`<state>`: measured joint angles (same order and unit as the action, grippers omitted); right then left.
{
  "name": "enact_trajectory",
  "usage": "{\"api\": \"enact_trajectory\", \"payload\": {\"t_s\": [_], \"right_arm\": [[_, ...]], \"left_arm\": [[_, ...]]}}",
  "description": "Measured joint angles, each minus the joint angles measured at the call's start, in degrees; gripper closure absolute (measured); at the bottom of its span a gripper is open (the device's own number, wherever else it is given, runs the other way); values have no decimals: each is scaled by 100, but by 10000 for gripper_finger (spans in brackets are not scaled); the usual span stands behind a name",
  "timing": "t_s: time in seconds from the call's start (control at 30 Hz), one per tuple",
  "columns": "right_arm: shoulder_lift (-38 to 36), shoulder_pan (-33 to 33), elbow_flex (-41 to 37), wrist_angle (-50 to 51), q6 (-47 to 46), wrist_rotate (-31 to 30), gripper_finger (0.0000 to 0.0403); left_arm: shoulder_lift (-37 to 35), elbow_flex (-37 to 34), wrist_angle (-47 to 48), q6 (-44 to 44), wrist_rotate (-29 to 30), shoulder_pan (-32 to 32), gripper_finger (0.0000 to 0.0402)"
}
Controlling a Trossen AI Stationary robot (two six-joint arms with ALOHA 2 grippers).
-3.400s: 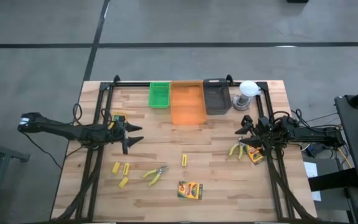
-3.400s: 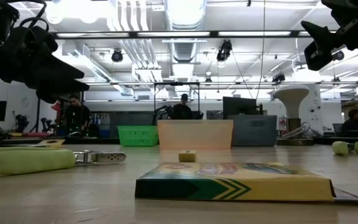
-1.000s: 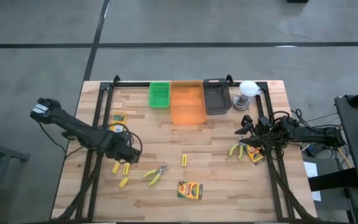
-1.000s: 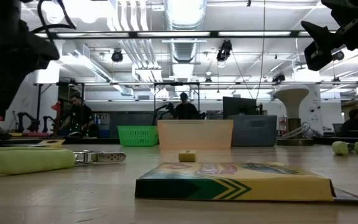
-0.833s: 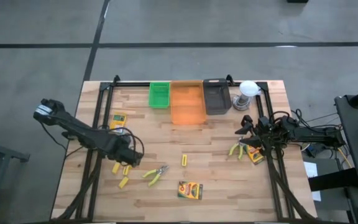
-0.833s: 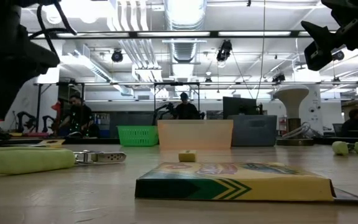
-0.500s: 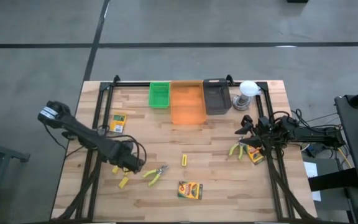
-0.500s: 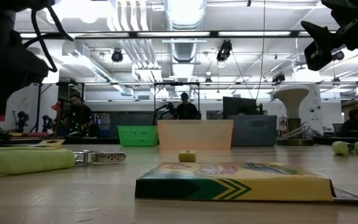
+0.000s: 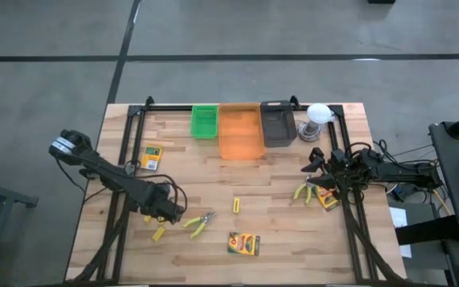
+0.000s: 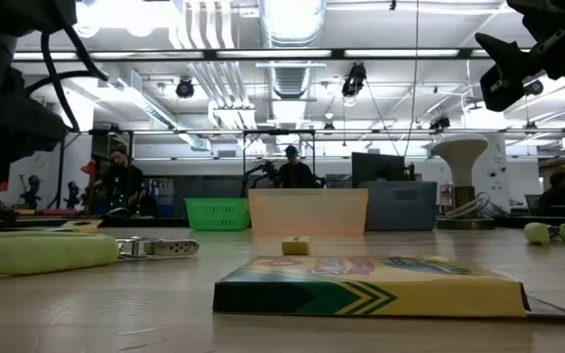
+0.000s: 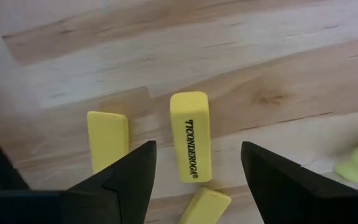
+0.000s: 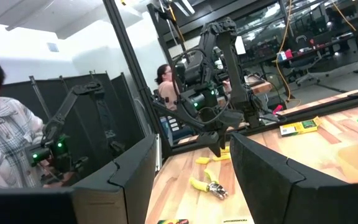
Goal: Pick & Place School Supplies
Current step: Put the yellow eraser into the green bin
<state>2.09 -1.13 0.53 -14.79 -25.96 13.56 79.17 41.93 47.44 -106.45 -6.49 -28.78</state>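
Next, my left gripper grabs the printed yellow block by its long sides, to place it in the green tray (image 9: 204,122).
My left gripper (image 9: 161,214) points down, open, over a cluster of short yellow blocks near the table's left front. In the left wrist view its fingers (image 11: 129,177) stand on either side of the printed yellow block (image 11: 190,135) without touching it. A second block (image 11: 107,140) and a third block (image 11: 205,204) lie flat beside it. One more yellow block (image 9: 236,206), yellow-handled pliers (image 9: 200,224) and a crayon box (image 9: 244,243) lie at the middle front. My right gripper (image 9: 311,166) waits open at the right edge.
Green tray (image 9: 204,121), orange tray (image 9: 240,132) and black tray (image 9: 277,123) stand along the far edge, with a white round object (image 9: 318,117) to their right. A second crayon box (image 9: 151,155) lies far left. More pliers (image 9: 302,192) and another box (image 9: 327,199) lie below my right gripper.
My left gripper has moved toward the table's near edge and come down over the cluster of yellow blocks, tilting to point down. The blocks have not moved.
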Motion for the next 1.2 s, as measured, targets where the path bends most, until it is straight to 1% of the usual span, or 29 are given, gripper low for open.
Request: {"api": "enact_trajectory", "payload": {"t_s": [0.37,0.53,0.87,1.2], "right_arm": [[0,0,0,0,-1,1,202],[-2,-1,-1,-2,-1,1,202],[-2,-1,-1,-1,-2,1,202],[-2,-1,-1,-2,-2,1,202]], "left_arm": [[-39,-529,-831,-23,-121,3,161],[-48,-559,-865,-9,-141,4,167],[-48,-565,-785,45,-170,2,227],[-45,-565,-822,52,-202,1,278]]}}
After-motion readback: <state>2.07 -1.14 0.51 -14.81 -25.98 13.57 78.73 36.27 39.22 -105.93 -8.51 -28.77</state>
